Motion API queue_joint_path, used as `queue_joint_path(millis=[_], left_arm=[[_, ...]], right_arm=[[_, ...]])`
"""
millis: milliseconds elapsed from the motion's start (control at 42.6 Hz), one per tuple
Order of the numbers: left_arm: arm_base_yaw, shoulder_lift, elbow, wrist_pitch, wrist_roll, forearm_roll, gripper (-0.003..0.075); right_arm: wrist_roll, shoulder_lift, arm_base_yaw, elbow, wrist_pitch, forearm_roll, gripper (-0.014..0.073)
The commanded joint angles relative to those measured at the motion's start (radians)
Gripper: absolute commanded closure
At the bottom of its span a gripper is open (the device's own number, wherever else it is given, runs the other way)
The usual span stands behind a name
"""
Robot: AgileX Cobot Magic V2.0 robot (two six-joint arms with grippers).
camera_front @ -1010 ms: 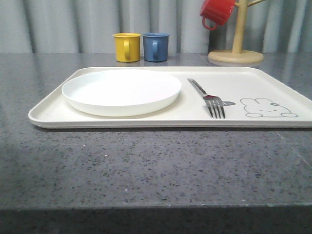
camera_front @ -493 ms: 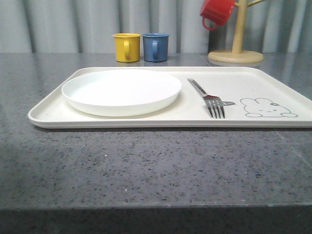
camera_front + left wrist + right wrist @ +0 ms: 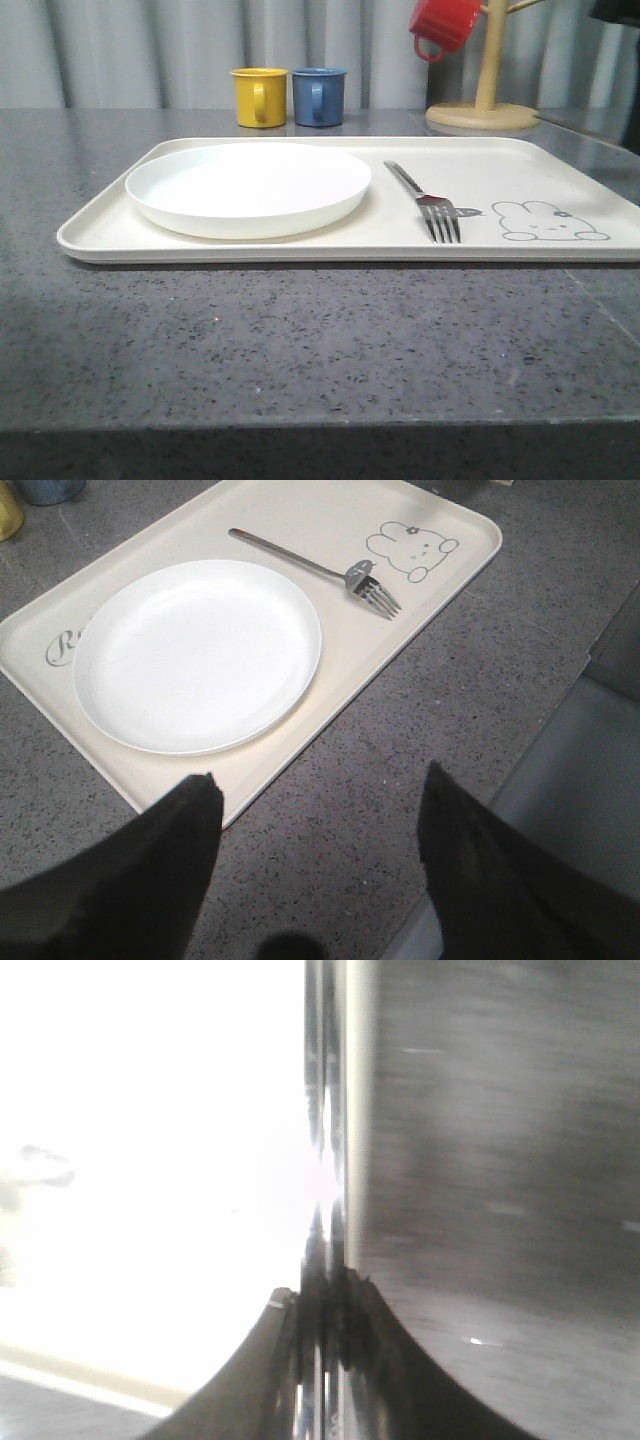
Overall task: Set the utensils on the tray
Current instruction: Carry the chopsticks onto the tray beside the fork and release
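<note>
My right gripper stays closed on the slim chopsticks for now, since the chopsticks still hang above the cream tray in the right wrist view. It should move about 7 cm across, toward the fork, and lower about 3 cm before it lets go.
The cream tray lies across the middle of the table, with the white plate on its left half. A silver fork rests to the plate's right, beside the rabbit drawing. In the left wrist view the tray, plate and fork lie beyond my left gripper. That gripper is open and empty above bare table by a tray corner. My right gripper is shut on the slim metal chopsticks, which stick out past the fingertips. The view behind them is blurred and overexposed.
A yellow mug and a blue mug stand behind the tray. A red mug hangs on a wooden stand at the back right. A dark shape sits in the top right corner of the front view.
A dark shape has come into the top right corner of the front view. Tray, plate and fork have not moved.
</note>
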Motion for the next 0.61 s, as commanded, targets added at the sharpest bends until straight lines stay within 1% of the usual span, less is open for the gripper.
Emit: queue_joint_path(millis=[0, 117, 258, 305, 446, 517, 587], left_arm=[[0.000, -0.004, -0.025, -0.072, -0.015, -0.012, 0.0291], [0.000, -0.004, -0.025, -0.072, -0.015, -0.012, 0.0291], [0.000, -0.004, -0.025, -0.072, -0.015, -0.012, 0.0291], [0.000, -0.004, -0.025, -0.072, -0.015, -0.012, 0.0291], [0.000, -0.004, -0.025, -0.074, -0.015, -0.012, 0.0291], [0.000, -0.004, -0.025, -0.074, -0.015, -0.012, 0.0291], [0.000, -0.004, -0.025, -0.074, -0.015, -0.012, 0.0291]], right_arm=[[0.026, -0.038, 0.067, -0.034, -0.036, 0.081, 0.0592], [0.118, -0.016, 0.135, -0.035, -0.094, 0.088, 0.0591], [0.231, 0.022, 0.158, -0.035, -0.164, 0.089, 0.0591], [0.254, 0.034, 0.160, -0.035, -0.177, 0.089, 0.0591], [0.259, 0.060, 0.160, -0.035, -0.184, 0.087, 0.0588], [0.260, 0.066, 0.160, -0.035, -0.186, 0.086, 0.0551], [0.260, 0.068, 0.160, -0.035, -0.179, 0.086, 0.0462]])
